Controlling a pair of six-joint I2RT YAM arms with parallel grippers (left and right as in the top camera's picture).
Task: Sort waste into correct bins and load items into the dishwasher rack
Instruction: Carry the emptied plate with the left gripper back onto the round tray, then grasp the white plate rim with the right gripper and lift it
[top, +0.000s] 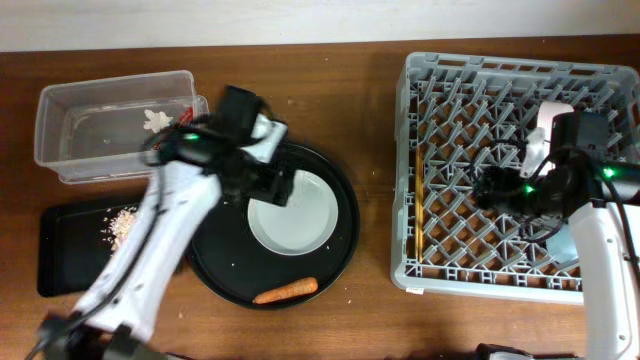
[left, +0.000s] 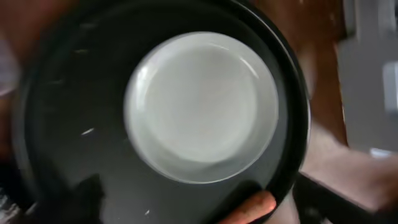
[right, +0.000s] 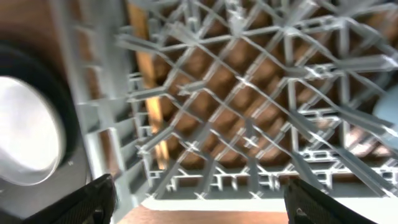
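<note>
My right gripper grabs the pale plate by its rim on the side facing the dishwasher rack (top: 470, 75) next, to load the plate on edge.
The pale plate (top: 292, 212) lies on a round black tray (top: 340, 255), with the orange carrot piece (top: 285, 291) near the tray's front rim. My left gripper (top: 272, 186) hovers over the plate's left edge, open and empty. In the left wrist view the plate (left: 202, 106) sits mid-frame with the black tray around it, and the carrot tip (left: 252, 208) shows at the bottom. My right gripper (top: 495, 190) is open and empty above the grey dishwasher rack (top: 470, 75). The chopsticks (top: 420, 195) lie along the rack's left side. A light blue cup (top: 562, 243) sits in the rack. The bowl is out of view.
The clear tub (top: 70, 100) at the back left holds a white tissue (top: 155, 120). The flat black tray (top: 65, 255) in front of it holds beige crumbs (top: 120, 222). In the right wrist view the rack's grid floor (right: 249, 124) lies below and the plate (right: 25, 134) shows at left.
</note>
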